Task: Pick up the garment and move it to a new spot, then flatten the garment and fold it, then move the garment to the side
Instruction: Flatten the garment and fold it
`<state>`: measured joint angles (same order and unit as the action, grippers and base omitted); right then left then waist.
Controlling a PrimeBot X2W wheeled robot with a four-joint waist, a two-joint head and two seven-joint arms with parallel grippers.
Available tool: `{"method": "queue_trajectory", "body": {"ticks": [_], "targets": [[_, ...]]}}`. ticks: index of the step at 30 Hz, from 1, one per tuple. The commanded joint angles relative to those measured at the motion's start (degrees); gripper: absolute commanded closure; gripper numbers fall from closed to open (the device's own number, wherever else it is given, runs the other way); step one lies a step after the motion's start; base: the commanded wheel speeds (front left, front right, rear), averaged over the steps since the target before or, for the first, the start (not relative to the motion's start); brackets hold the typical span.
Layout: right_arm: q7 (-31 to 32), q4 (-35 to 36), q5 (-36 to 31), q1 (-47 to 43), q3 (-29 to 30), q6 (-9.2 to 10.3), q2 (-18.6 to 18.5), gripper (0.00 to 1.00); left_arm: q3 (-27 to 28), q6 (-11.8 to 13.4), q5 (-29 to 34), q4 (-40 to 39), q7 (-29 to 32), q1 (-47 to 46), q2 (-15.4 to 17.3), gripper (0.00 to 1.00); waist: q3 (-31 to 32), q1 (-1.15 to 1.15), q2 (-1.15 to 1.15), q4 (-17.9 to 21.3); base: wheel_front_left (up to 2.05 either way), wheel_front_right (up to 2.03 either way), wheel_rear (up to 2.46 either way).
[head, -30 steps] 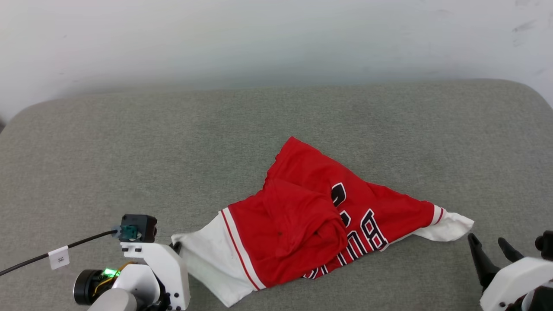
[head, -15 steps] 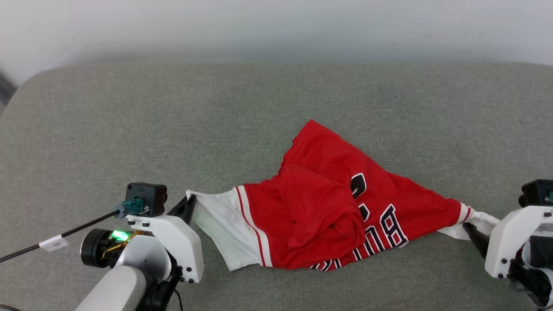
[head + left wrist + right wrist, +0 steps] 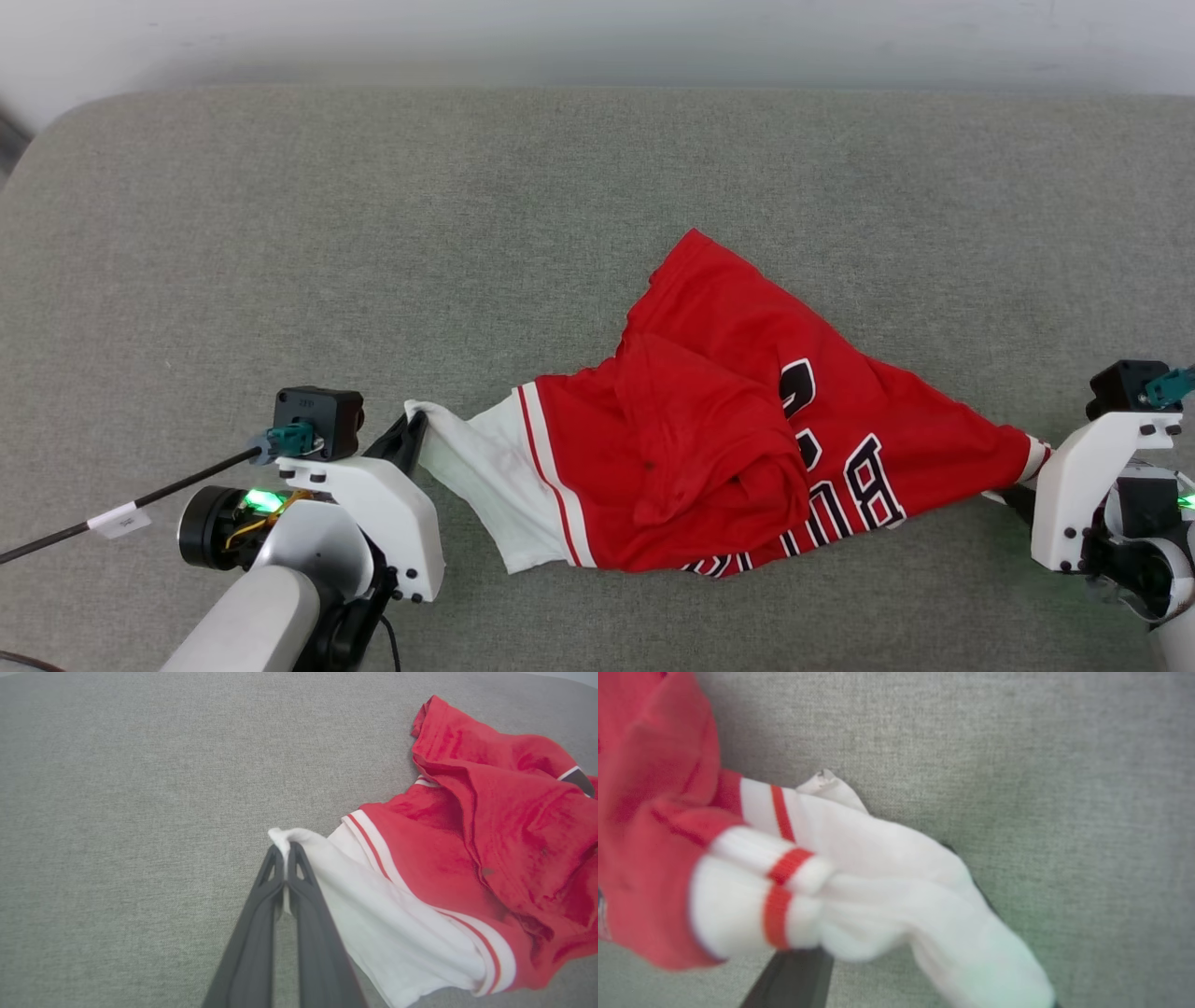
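I need to move the jersey to a new spot for flattening, so my right gripper should next grab the jersey (image 3: 717, 426) by its other white sleeve (image 3: 1034, 457).
The garment (image 3: 728, 439) is a red jersey with white sleeves, lying crumpled in the middle of the grey padded surface with its black-and-white lettering showing. My left gripper (image 3: 411, 437) is shut on the tip of the white left-hand sleeve (image 3: 299, 842), and in the left wrist view the left gripper (image 3: 283, 854) has its fingers pressed together on the cloth. My right gripper (image 3: 1016, 495) is at the other sleeve. In the right wrist view that white, red-striped sleeve (image 3: 878, 858) lies between the fingers (image 3: 794, 975) of the right gripper (image 3: 887, 872), which stand apart and are partly covered.
The grey fabric surface (image 3: 373, 233) runs wide to the left and behind the garment, up to a pale wall (image 3: 597, 37). Its rounded corner is at the upper left. A black cable (image 3: 140, 499) trails left from my left wrist.
The head camera has tilted down. My right gripper has come forward around the right sleeve and its jaws have begun narrowing. The left gripper has the left sleeve by its tip, and the sleeve still lies slack.
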<state>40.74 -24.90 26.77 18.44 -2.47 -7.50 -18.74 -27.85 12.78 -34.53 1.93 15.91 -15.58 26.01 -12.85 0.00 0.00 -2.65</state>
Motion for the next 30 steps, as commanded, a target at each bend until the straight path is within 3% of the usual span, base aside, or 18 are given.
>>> {"method": "queue_trajectory", "body": {"ticks": [1, 11, 19, 30], "targets": [[0.27, -2.86, 0.65, -1.66, -2.36, 0.02, 1.63, 1.0, 0.05, -0.06, -0.12, 0.16, -0.34, -0.73, -0.06, 1.0, 0.05, 0.0, 0.0, 0.04, 0.0, 0.0, 0.0], [-6.52, 4.81, 1.17, 1.42, -3.84, 0.04, -5.03, 1.0, 2.01, 0.96, -0.06, 0.26, -3.39, 0.78, 1.15, 1.0, 5.07, 0.0, 0.0, 1.79, 0.0, 0.0, 0.0], [-6.02, 9.92, -0.63, 3.23, -3.21, 0.04, -7.52, 1.0, 4.65, 1.31, -0.34, -0.4, -3.86, -2.65, 3.22, 1.0, 11.14, 0.0, 0.0, 3.04, 0.0, 0.0, 0.0], [-0.3, 7.19, -0.41, 14.63, -4.46, 0.05, -8.22, 1.0, 6.22, -3.12, -3.09, 8.46, -0.89, -18.18, 1.7, 1.0, 12.58, 0.0, 0.0, 3.09, 0.0, 0.0, 0.0]]}}
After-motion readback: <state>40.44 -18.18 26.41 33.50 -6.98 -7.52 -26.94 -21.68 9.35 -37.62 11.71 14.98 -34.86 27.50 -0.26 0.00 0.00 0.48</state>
